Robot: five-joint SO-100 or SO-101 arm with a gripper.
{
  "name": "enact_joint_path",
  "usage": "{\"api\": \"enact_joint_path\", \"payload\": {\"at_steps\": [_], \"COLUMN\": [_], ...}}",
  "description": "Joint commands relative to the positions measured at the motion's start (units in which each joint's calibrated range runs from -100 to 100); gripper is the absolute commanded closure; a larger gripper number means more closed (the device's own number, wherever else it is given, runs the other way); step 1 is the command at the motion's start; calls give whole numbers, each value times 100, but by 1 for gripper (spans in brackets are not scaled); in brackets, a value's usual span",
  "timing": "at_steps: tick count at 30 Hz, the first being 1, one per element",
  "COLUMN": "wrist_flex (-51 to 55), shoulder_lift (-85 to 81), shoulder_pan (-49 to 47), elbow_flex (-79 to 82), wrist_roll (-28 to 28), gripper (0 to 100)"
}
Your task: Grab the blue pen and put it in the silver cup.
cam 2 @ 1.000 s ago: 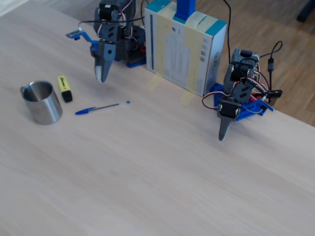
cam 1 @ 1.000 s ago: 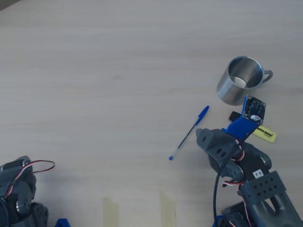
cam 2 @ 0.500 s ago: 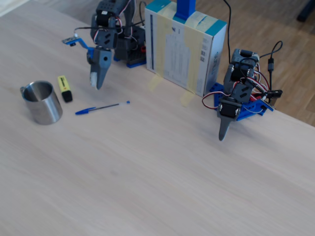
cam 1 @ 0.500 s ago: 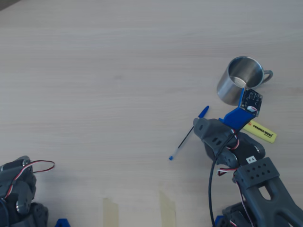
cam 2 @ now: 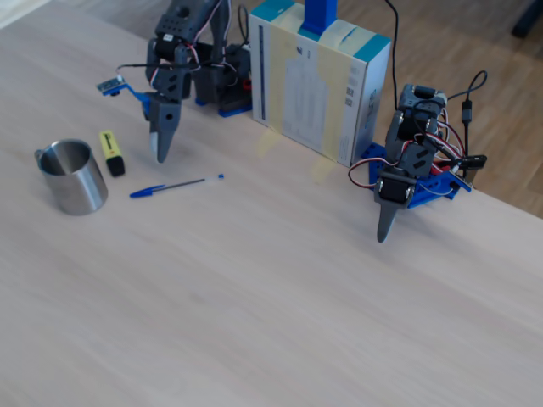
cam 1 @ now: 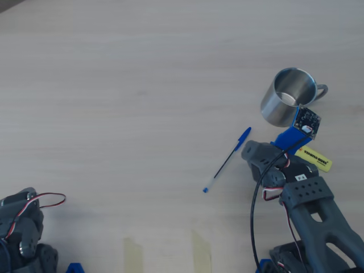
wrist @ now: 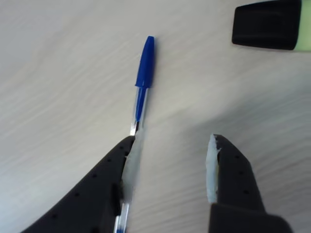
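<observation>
My gripper is about to grab the blue pen by its clear body (cam 1: 225, 162) next, as it needs to put the pen in the silver cup (cam 1: 276, 108).
The blue pen (cam 1: 227, 159) lies flat on the wooden table, its blue cap pointing toward the silver cup (cam 1: 276, 108), which stands upright with its handle turned away from the pen. In the wrist view the pen (wrist: 144, 68) runs from its cap at the top down past my left finger (wrist: 127, 167), which overlaps the clear barrel. My gripper (wrist: 172, 141) is open and empty, with the pen at the left jaw rather than between the jaws. In the fixed view the gripper (cam 2: 159, 153) points down just behind the pen (cam 2: 170, 186), right of the cup (cam 2: 76, 182).
A yellow highlighter with a black cap (cam 1: 314, 157) lies beside my arm, between it and the cup, and also shows in the wrist view (wrist: 267, 24). A second arm (cam 2: 399, 186) stands at the far side by a white and blue box (cam 2: 318, 85). Tape strips (cam 1: 133, 253) mark the table edge.
</observation>
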Motion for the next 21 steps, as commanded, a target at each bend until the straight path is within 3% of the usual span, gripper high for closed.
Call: {"api": "enact_joint_path", "payload": {"at_steps": [1, 21], "wrist_flex": [-70, -903], "shoulder_lift": [178, 660], "shoulder_pan": [34, -577], "elbow_flex": [-341, -341], "wrist_roll": [5, -21], "gripper": [78, 78]}}
